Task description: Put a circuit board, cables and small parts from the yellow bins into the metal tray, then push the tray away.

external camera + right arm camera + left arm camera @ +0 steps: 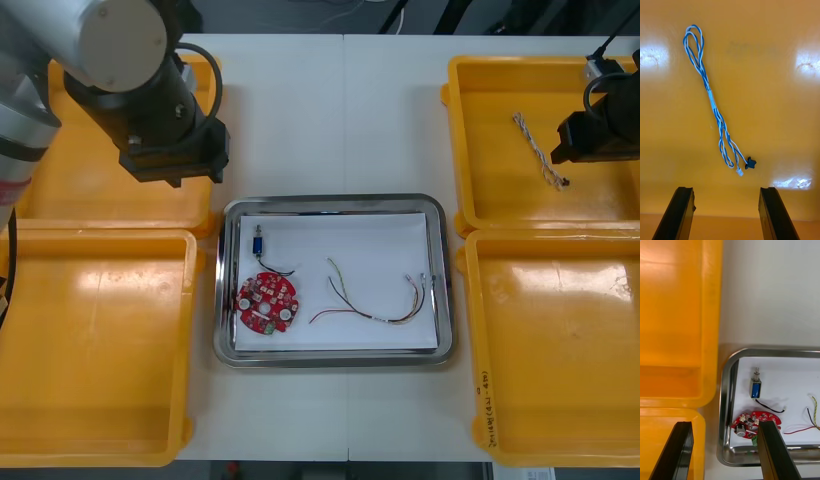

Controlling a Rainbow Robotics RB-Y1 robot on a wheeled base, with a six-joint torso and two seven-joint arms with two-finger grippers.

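Observation:
The robot's right gripper should next grab the blue and white cable by its tied middle [535,148] [712,100], because the cable's slack loops spread out from there.
The metal tray [440,280], white inside, sits mid-table. In it lie a round red circuit board [267,302], a small metal part [257,245] with a blue body and a thin black lead, and a red and yellow cable [375,298]. A twisted blue and white cable [711,97] lies on the floor of the far right yellow bin [480,130]. My right gripper [728,212] hangs open above that bin, with the cable's plug end just beyond its fingertips. My left gripper [724,452] is open and holds nothing, over the gap between the left bins and the tray's rim [724,390].
The far left yellow bin [60,190] lies under my left arm [170,130]. The near left bin [100,340] and near right bin [560,340] flank the tray. Bare table lies beyond the tray, between the far bins.

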